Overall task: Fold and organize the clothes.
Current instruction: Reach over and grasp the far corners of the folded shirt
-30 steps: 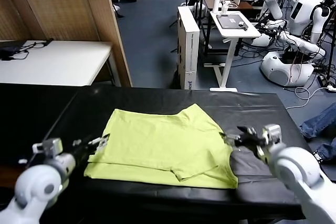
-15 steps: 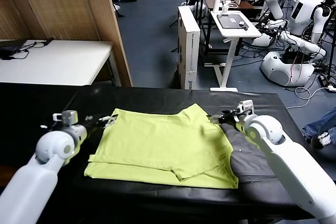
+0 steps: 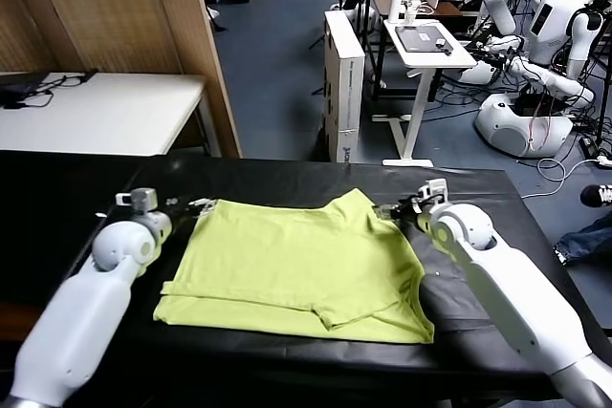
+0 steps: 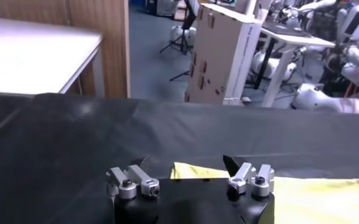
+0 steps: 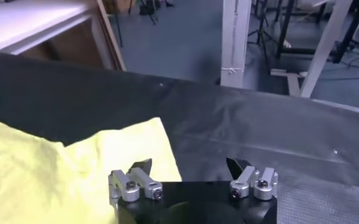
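Note:
The left gripper needs to fold the T-shirt over into a strip, so it should next grab the yellow-green T-shirt (image 3: pixel 292 265) by its hem corner (image 3: pixel 215 207).
The lime yellow-green T-shirt (image 3: pixel 301 269) lies flat and partly folded on the black table covering (image 3: pixel 287 179). My left gripper (image 3: pixel 201 205) is open, just above the shirt's far left corner (image 4: pixel 188 171), holding nothing. My right gripper (image 3: pixel 394 213) is open at the shirt's far right corner, one fingertip (image 5: pixel 141 167) over the yellow fabric (image 5: pixel 75 164), the other over bare black cloth. In the left wrist view the left gripper (image 4: pixel 188 167) straddles the shirt's corner. In the right wrist view the right gripper (image 5: pixel 190 165) is empty.
The black covering's far edge (image 3: pixel 325 165) lies just beyond both grippers. Behind it stand a white table (image 3: pixel 96 112), a wooden panel (image 3: pixel 134 16), a tall cardboard box (image 3: pixel 344 83), a small white stand (image 3: pixel 421 54) and other robots (image 3: pixel 535 54).
Both arms have moved away from me, from the shirt's near sides to its two far corners. The shirt itself has not moved. Both grippers stay open.

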